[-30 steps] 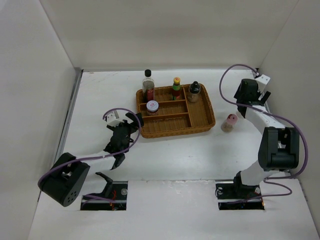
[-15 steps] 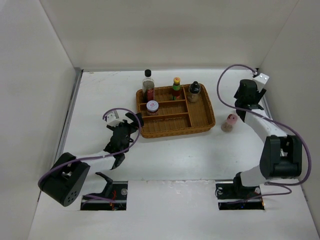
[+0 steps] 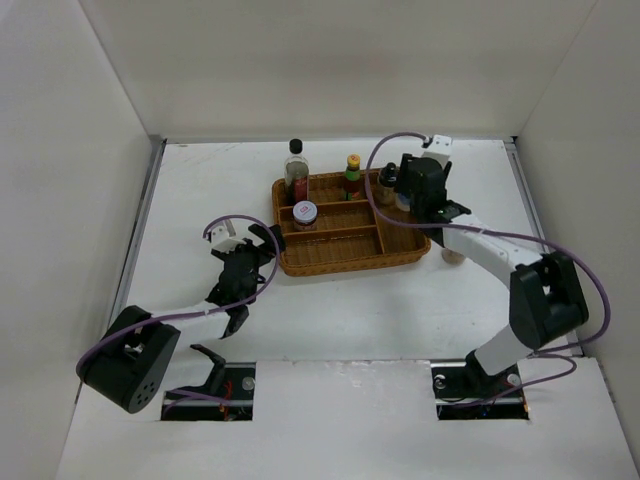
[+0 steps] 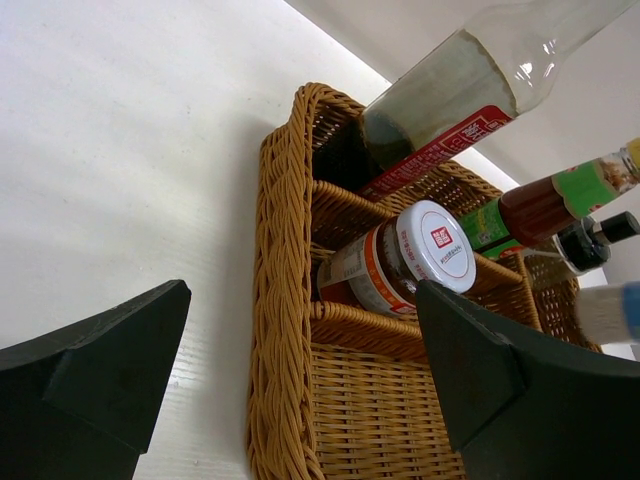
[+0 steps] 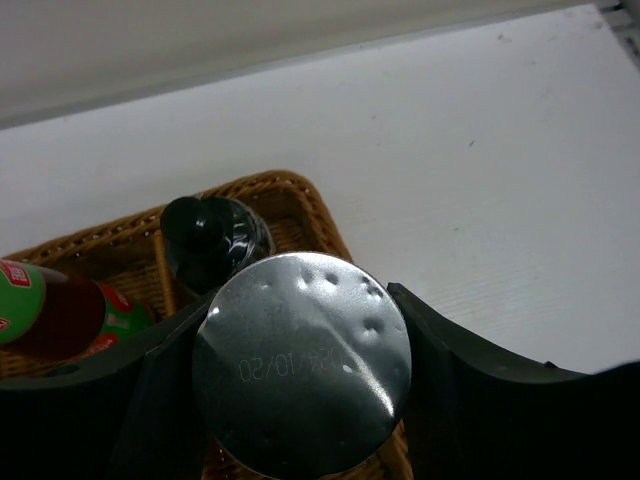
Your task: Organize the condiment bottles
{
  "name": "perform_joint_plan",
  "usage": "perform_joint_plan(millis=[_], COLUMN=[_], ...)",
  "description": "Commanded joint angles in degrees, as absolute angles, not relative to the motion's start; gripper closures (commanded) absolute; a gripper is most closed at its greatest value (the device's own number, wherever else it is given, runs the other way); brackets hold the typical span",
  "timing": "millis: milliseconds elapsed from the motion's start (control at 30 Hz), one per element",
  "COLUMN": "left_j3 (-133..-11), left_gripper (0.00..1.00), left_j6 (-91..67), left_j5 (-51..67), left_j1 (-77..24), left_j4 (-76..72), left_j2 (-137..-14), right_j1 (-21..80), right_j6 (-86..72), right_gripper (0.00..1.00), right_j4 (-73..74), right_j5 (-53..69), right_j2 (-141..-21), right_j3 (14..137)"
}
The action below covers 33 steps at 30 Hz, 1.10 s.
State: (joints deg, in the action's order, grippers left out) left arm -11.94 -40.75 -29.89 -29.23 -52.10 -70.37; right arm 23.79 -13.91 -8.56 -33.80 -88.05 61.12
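The silver-capped bottle (image 5: 300, 365) hangs well above the tray over the tray's side rim and would fall against that rim if I opened now. My right gripper should lower it about 6 cm and move it about 3 cm to the left first, then let go.
My right gripper (image 5: 300, 380) is shut on the silver-capped bottle (image 5: 300, 365), its fingers pressing both sides of the cap. It hangs over the back right corner of the wicker tray (image 3: 350, 262), just in front of the black-capped shaker (image 5: 212, 235). The tall clear bottle (image 3: 295, 165), the white-lidded jar (image 3: 305, 213) and the green bottle (image 3: 352, 175) stand in the tray. A pink-capped shaker (image 3: 452, 256) sits on the table right of the tray, half hidden by the right arm. My left gripper (image 3: 262, 240) is open at the tray's left edge, holding nothing.
White walls enclose the table at the back and on both sides. The tray's long front compartment (image 4: 400, 420) holds nothing. The right arm's forearm (image 3: 490, 245) crosses above the tray's right rim.
The right arm swung left from the back right of the table to above the tray's right end, carrying the silver-capped bottle. The left arm stayed put.
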Motion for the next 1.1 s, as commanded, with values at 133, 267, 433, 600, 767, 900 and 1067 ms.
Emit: perform_joint_plan(millis=[133, 267, 433, 600, 767, 900, 1067], left_j3=[-11.51, -11.60, -11.78, -11.69, -11.78, -11.69, -11.78], left_gripper=[0.00, 0.00, 0.00, 0.00, 0.00, 0.00, 0.00], left_j6=[-41.31, -41.22, -41.22, -41.31, -41.40, -41.40, -41.84], left_j5=[-29.45, -29.53, -29.35, -29.27, -29.18, -29.53, -29.09], left_j1=[-28.52, -28.87, -28.96, -28.60, -28.52, -29.22, -29.57], left_j4=[-54.49, -54.75, -54.49, -54.32, -54.76, -54.75, -54.67], left_j2=[-68.91, -69.17, -68.91, -69.09, -69.61, -68.90, -69.26], right_j1=[25.00, 25.62, 26.76, 27.11, 27.11, 25.80, 21.76], right_j6=[-16.35, -16.35, -15.38, -15.20, -16.26, -18.45, -22.93], right_gripper=[0.46, 0.44, 0.25, 0.12, 0.09, 0.08, 0.06], right_j4=[-15.91, -16.61, -16.79, -14.95, -11.26, -9.15, -3.01], right_j5=[-29.80, -29.97, -30.93, -31.38, -32.60, -38.48, -45.69], right_j2=[-94.82, -97.12, -98.88, -94.67, -83.52, -72.71, -64.00], right_j3=[66.62, 66.36, 65.22, 63.46, 58.37, 49.86, 40.80])
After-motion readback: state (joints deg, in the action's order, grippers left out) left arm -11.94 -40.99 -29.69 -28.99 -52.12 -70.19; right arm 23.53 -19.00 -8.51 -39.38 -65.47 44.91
